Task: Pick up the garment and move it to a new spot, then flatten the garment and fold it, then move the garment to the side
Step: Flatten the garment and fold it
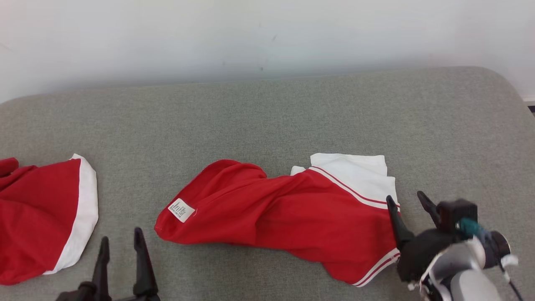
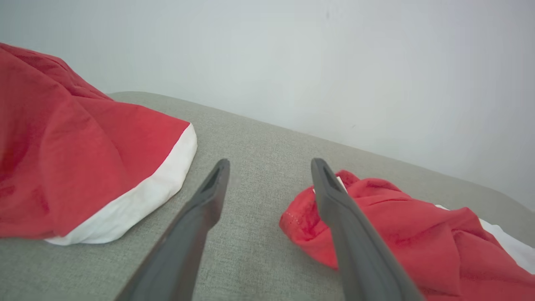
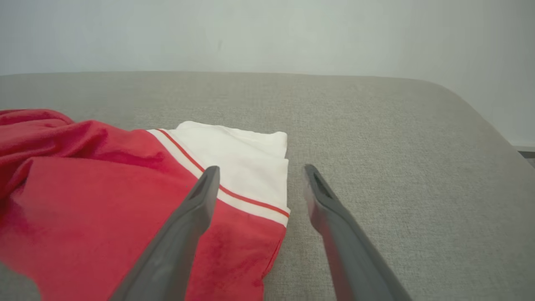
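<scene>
Next, my left gripper grabs the garment by its hem beside the white label. That hem curls up while the garment's crumpled body lies slack.
The garment is red with white, red-striped trim and a small white label, and it lies crumpled in the middle of the grey cushioned surface. My left gripper stands open at the lower left, just short of the garment's labelled end, with nothing between its fingers. In the left wrist view the left gripper points past the garment's red edge on its right. My right gripper is open at the garment's white-trimmed right end. In the right wrist view the right gripper straddles that edge of the garment.
A second red cloth with a white hem lies at the far left, and it also appears as the second cloth left of my left fingers. A pale wall rises behind the surface. The surface's rounded corner is at the right.
</scene>
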